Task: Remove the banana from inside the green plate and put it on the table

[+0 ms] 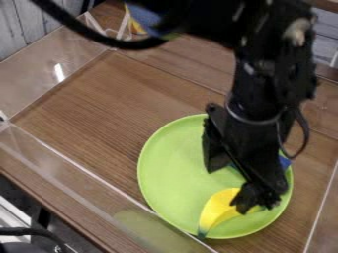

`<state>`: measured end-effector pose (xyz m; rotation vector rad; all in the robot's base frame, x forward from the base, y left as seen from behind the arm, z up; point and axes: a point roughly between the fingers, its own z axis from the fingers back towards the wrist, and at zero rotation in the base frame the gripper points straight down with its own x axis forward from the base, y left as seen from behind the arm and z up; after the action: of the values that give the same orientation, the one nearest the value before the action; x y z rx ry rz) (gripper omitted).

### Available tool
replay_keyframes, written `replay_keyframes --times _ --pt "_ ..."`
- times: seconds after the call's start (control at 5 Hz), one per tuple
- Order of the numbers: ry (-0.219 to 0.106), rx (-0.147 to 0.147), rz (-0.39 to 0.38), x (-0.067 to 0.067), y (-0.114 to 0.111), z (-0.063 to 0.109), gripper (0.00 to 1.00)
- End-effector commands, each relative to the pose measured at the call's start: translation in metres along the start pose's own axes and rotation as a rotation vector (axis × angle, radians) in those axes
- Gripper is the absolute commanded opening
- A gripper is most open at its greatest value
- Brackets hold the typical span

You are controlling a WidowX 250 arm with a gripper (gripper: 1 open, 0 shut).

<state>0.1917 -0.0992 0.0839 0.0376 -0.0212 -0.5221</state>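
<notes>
The banana is in the green plate (172, 168). My gripper needs to grab it by its yellow body (227, 201) next and then move it out onto the table.
The green plate (172, 168) lies on the wood-grain table (119, 99) at the lower right. The yellow banana (218, 210) rests inside the plate near its front rim, partly covered by the arm. My black gripper (247, 185) has come down over the plate and stands open, its fingers (271, 190) spread just above and around the banana's upper end. Whether they touch the banana I cannot tell. A blue block (283, 164) in the plate is almost fully hidden behind the gripper.
Clear acrylic walls (53, 163) border the table on the left and front. A blue and yellow thing shows at the top, in front of the far wall. Bare wood lies left of the plate.
</notes>
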Motion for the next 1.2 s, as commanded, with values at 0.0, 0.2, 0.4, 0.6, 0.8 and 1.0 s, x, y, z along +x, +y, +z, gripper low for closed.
replay_keyframes --times 0.0,0.2,0.4,0.6,0.8,1.0 --pt "-0.035 0.011 -0.047 0.005 -0.003 -0.010 1.00" --pt "-0.057 0.018 -0.081 0.007 -0.004 -0.021 1.00" --pt "-0.078 0.020 -0.075 0.008 -0.004 -0.026 1.00" --pt "-0.092 0.017 -0.059 0.008 -0.003 -0.030 1.00" --pt "-0.098 0.013 -0.044 0.009 -0.002 -0.032 1.00" --pt "-0.104 0.003 -0.031 0.010 -0.001 -0.034 1.00"
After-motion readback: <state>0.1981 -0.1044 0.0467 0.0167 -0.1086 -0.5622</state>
